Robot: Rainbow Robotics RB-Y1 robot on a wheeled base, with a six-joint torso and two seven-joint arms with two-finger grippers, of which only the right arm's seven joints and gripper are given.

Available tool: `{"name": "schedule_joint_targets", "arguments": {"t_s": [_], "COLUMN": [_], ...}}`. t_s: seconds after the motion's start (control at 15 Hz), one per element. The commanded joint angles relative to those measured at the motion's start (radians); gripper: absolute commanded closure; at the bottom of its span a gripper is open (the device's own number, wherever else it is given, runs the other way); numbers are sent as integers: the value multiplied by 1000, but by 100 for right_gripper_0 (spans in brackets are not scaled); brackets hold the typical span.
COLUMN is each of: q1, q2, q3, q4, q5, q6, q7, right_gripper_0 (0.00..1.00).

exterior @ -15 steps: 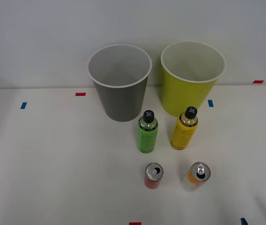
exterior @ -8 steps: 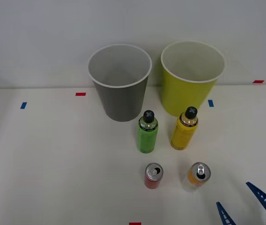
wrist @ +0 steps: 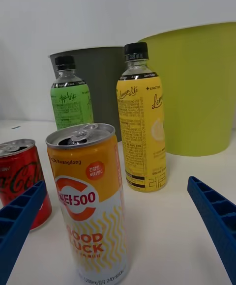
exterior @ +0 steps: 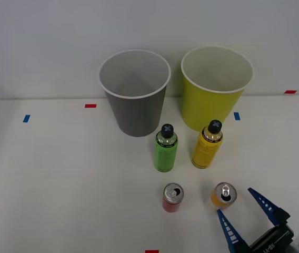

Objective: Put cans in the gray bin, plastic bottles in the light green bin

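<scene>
The orange-and-white can needs to drop into the gray bin. My right gripper should grab the can by its upper body point(wrist: 86, 175) next.
My right gripper point(exterior: 240, 206) is open at the table's near right, its blue ribbed fingers point(wrist: 215, 218) spread just short of the orange-and-white can point(exterior: 223, 196) point(wrist: 92, 201). The red can point(exterior: 172, 197) point(wrist: 19, 183) stands upright to that can's left. Behind them stand the green bottle point(exterior: 166, 147) point(wrist: 72, 100) and the yellow bottle point(exterior: 207, 143) point(wrist: 141, 137), both upright with black caps. At the back are the gray bin point(exterior: 135, 92) point(wrist: 101, 76) and, to its right, the light green bin point(exterior: 215, 87) point(wrist: 196, 88), both upright with nothing showing inside.
Small red and blue tape marks point(exterior: 90, 106) dot the white table point(exterior: 60, 184). A pale wall point(exterior: 44, 42) rises right behind the bins. Open tabletop lies to the left of the cans and bottles.
My right gripper has come in from the near right corner toward the orange-and-white can, its open fingers now much nearer to it. Cans, bottles and bins have not moved.
</scene>
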Motion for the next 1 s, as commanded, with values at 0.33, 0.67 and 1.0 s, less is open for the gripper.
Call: {"name": "schedule_joint_targets", "arguments": {"t_s": [0.33, 0.67, 1.0], "q1": [-54, -64, -57], "q2": [1, -8, -17], "q3": [18, 32, 32], "q4": [-50, -87, -87], "q5": [24, 24, 23], "q6": [117, 163, 163], "q7": [1, 0, 1], "right_gripper_0": [0, 0, 8]}}
